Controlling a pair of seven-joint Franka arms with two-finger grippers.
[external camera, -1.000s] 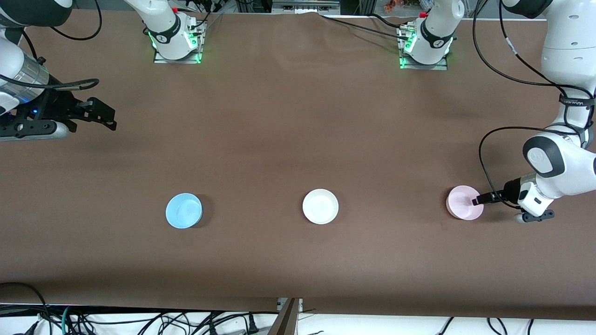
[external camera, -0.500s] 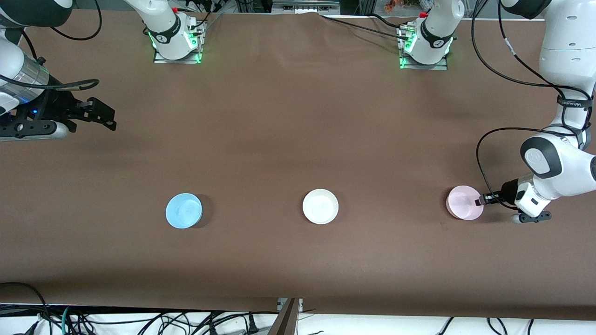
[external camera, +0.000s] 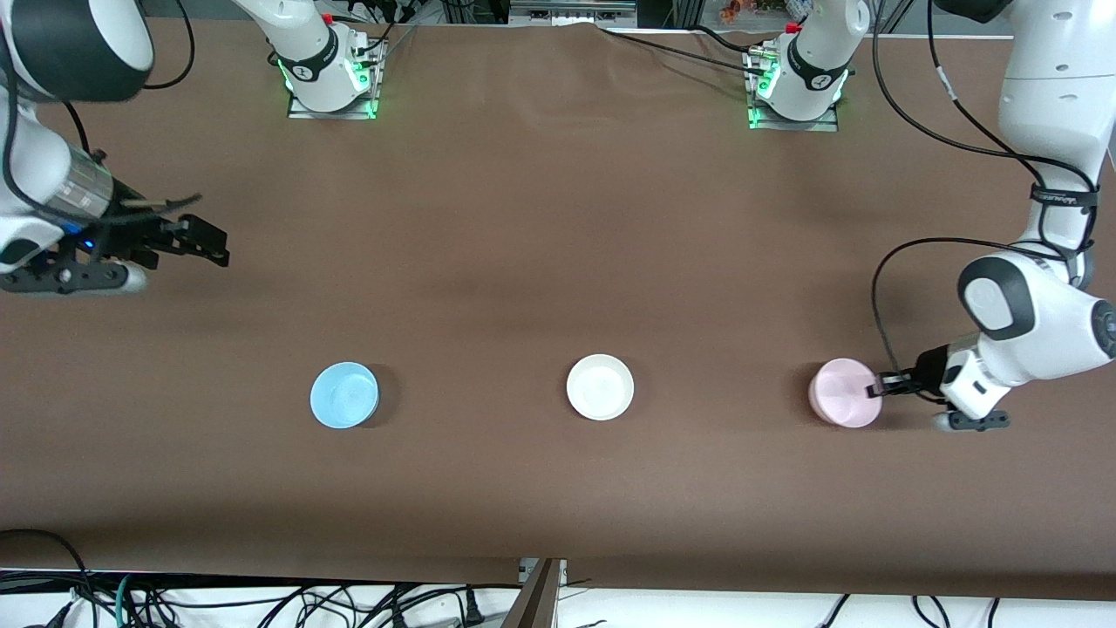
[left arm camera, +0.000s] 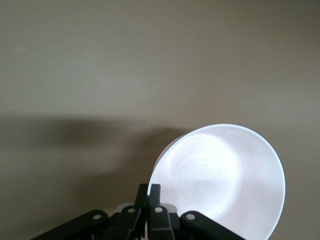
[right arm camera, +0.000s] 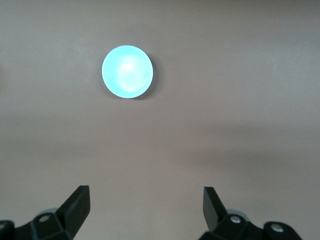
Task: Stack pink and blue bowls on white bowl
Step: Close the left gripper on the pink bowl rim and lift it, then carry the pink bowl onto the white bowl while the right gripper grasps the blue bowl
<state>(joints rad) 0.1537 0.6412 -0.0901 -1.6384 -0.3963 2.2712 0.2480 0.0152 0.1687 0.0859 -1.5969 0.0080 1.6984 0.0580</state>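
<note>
The right gripper takes hold of the blue bowl by its rim next, to stack the blue bowl on the white bowl [external camera: 600, 386].
The pink bowl [external camera: 842, 404] is tilted and lifted a little off the table toward the left arm's end. My left gripper [external camera: 875, 389] is shut on its rim; in the left wrist view the bowl [left arm camera: 225, 180] looks washed out, with its rim between the fingers [left arm camera: 155, 197]. The white bowl [external camera: 600, 386] sits at the table's middle. The blue bowl [external camera: 344, 394] sits toward the right arm's end and also shows in the right wrist view [right arm camera: 127, 71]. My right gripper [external camera: 214, 247] is open and empty, in the air over bare table at the right arm's end.
A brown cloth [external camera: 558, 262] covers the table. The two arm bases [external camera: 330, 74] stand along the edge farthest from the front camera. Cables hang past the table edge nearest to the front camera [external camera: 349, 602].
My left gripper has closed on the pink bowl's rim and carried it, tilted, a short way toward the white bowl. My right gripper has shifted slightly toward the blue bowl.
</note>
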